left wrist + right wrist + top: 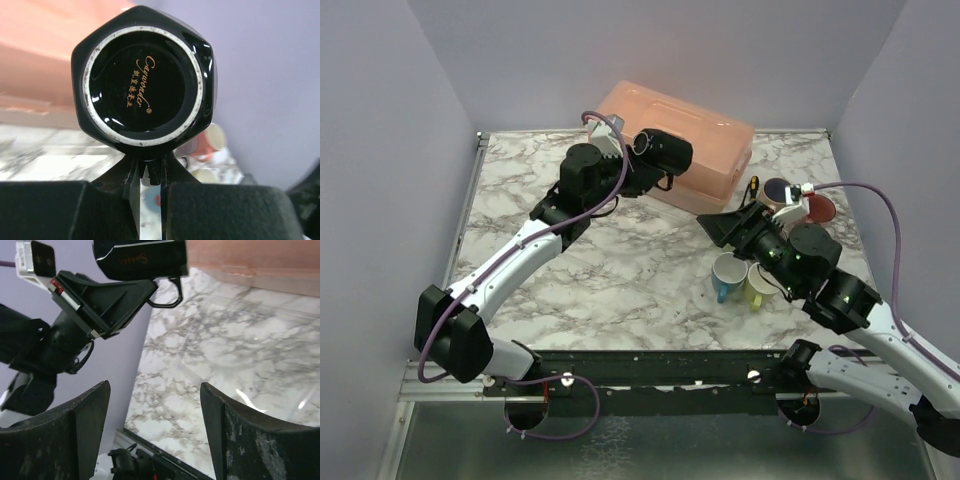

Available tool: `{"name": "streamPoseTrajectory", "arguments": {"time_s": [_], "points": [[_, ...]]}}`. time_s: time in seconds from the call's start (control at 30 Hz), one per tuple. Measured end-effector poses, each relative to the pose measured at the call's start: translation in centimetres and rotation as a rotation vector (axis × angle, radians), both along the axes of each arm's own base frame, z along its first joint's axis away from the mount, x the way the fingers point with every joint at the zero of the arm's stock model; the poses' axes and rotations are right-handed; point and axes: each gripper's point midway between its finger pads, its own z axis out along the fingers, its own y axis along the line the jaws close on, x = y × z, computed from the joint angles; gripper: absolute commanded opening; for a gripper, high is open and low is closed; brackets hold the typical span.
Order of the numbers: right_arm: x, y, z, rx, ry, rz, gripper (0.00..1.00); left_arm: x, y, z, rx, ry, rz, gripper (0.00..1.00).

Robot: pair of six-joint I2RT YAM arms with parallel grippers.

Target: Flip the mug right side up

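Note:
My right gripper is going to take hold of the mug next by its handle [668,183] [178,294], at the handle's loose end away from the mug's base, to set the mug right side up.
The mug [665,150] is glossy black and hangs in the air in front of the bin, tipped on its side. Its white-ringed base with gold lettering [142,80] faces the left wrist camera. My left gripper [149,167] is shut on the mug's thin handle, just under the base. In the right wrist view the mug [140,257] shows at the top, with the left gripper [147,289] pinching its handle. My right gripper [718,226] sits lower and to the right of the mug. It stands open [155,387] over bare marble, holding nothing.
A translucent orange bin [685,135] lies at the back, right behind the mug. Near the right arm stand a white mug with a blue handle [728,272], a yellow mug [758,285], a purple cup [778,190] and a red dish [818,208]. Walls enclose the marble table [620,260].

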Motion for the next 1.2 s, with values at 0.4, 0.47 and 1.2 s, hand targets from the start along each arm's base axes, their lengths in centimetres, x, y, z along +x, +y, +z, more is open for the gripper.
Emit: {"name": "streamPoseTrajectory", "arguments": {"time_s": [0.4, 0.47, 1.2], "points": [[-1.1, 3.6, 6.5, 0.123, -0.216, 0.196, 0.76, -6.8, -3.8, 11.1, -0.448, -0.052, -0.419, 0.00], [-1.2, 3.5, 7.6, 0.128, -0.235, 0.195, 0.76, -7.8, -3.8, 12.7, -0.502, -0.061, -0.469, 0.00], [-1.7, 5.9, 14.4, 0.237, -0.382, 0.303, 0.39, -14.1, -1.5, 17.8, -0.727, -0.082, -0.665, 0.00]]}}
